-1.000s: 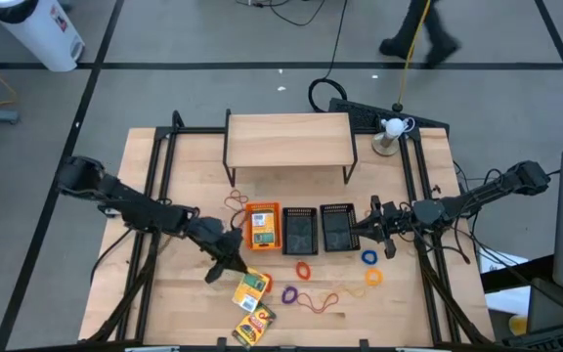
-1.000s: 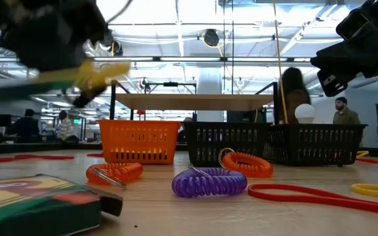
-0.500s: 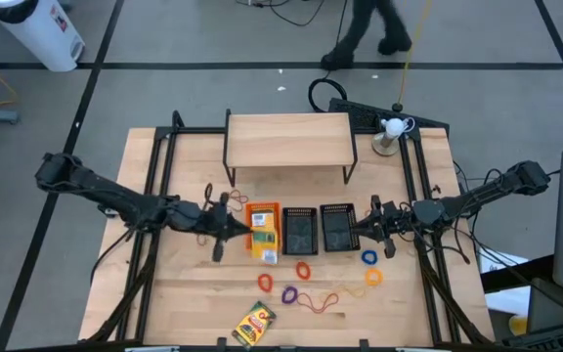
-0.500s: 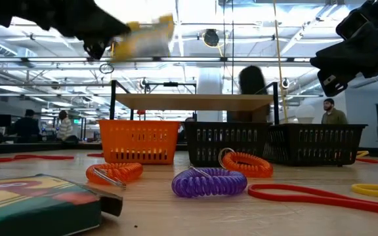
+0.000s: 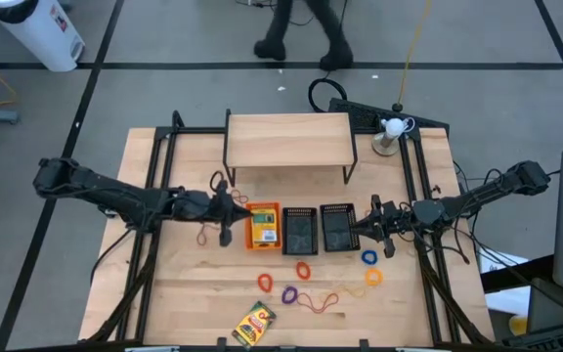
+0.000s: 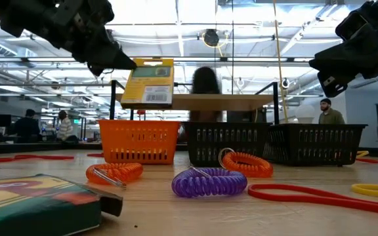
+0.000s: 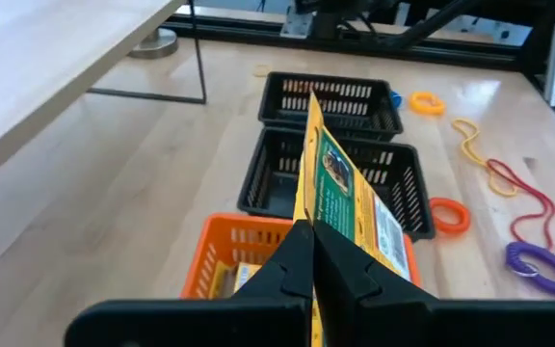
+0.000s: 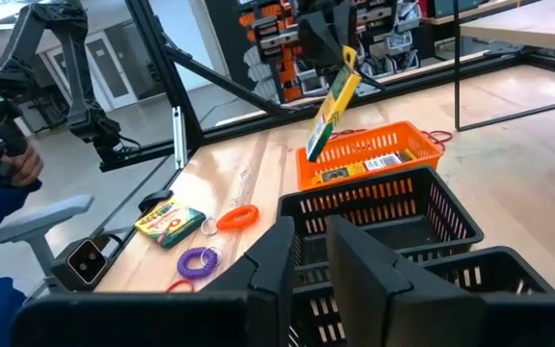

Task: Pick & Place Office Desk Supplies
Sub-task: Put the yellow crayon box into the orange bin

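The crayon box's lower end (image 7: 390, 241) hangs over the open orange tray, inside the tray's rim, so it is time for my left gripper to open.
My left gripper (image 5: 231, 217) (image 7: 308, 253) is shut on a yellow-and-green crayon box (image 6: 148, 83) and holds it in the air over the orange tray (image 5: 262, 226). That tray has another crayon box (image 8: 364, 168) lying in it. Two black mesh trays (image 5: 299, 230) (image 5: 337, 227) stand in a row to its right. A third crayon box (image 5: 254, 323) lies flat near the table's near edge. Coiled loops lie in front of the trays: orange (image 5: 265, 283), purple (image 5: 289, 292) and blue (image 5: 368, 258). My right gripper (image 5: 358, 228) (image 8: 311, 253) waits beside the right black tray, slightly open, with nothing between its fingers. My left gripper pinches the crayon box by its two flat faces, near one end (image 7: 314, 226), between its two fingers. The fingers come from the table's left, slanting a little downward. The box stands on edge, upright, its far end free, and hangs clear above the orange tray.
A wooden shelf riser (image 5: 287, 140) stands behind the trays. Thin red and yellow bands (image 5: 318, 301) lie among the coils, and more thin bands (image 5: 235, 201) lie left of the orange tray. A small lamp (image 5: 390, 132) stands at the far right corner. People move in the room beyond.
My left gripper has carried the crayon box up off the near part of the table, toward the far edge and the orange tray. Its wrist has turned, so the box, lying flat before, now stands on edge above the tray.
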Robot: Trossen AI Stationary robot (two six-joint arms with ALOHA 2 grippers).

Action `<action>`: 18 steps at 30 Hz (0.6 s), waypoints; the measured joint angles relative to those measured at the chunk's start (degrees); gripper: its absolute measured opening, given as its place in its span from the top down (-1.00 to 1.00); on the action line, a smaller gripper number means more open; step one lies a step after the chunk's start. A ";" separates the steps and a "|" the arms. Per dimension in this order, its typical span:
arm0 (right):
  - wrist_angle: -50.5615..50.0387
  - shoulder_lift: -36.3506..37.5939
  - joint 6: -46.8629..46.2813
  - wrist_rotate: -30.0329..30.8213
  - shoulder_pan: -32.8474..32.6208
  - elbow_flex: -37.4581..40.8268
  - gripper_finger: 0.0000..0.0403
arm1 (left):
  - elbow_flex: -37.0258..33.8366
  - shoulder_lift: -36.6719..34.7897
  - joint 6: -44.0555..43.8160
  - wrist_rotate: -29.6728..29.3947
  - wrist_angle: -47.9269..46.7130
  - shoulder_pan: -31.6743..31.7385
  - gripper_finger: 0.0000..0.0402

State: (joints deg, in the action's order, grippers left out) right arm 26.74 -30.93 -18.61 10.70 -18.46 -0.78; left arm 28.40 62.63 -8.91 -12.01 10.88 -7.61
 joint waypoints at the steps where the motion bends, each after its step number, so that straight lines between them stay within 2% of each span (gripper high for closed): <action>1: -0.02 -0.01 0.00 0.00 0.00 -0.02 0.71 | -0.02 0.00 0.00 0.01 -0.30 0.24 1.00; 8: -0.02 0.00 0.00 0.00 0.00 -0.01 0.71 | -0.02 0.01 -0.38 0.57 -1.34 0.62 0.94; 18: -0.04 -0.01 0.00 0.00 0.00 0.00 0.71 | 0.00 0.00 -2.14 2.73 -1.50 1.22 0.59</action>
State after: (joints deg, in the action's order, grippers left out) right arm 26.70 -30.94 -18.61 10.70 -18.46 -0.78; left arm 28.40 62.63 -11.05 -9.28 9.38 -6.39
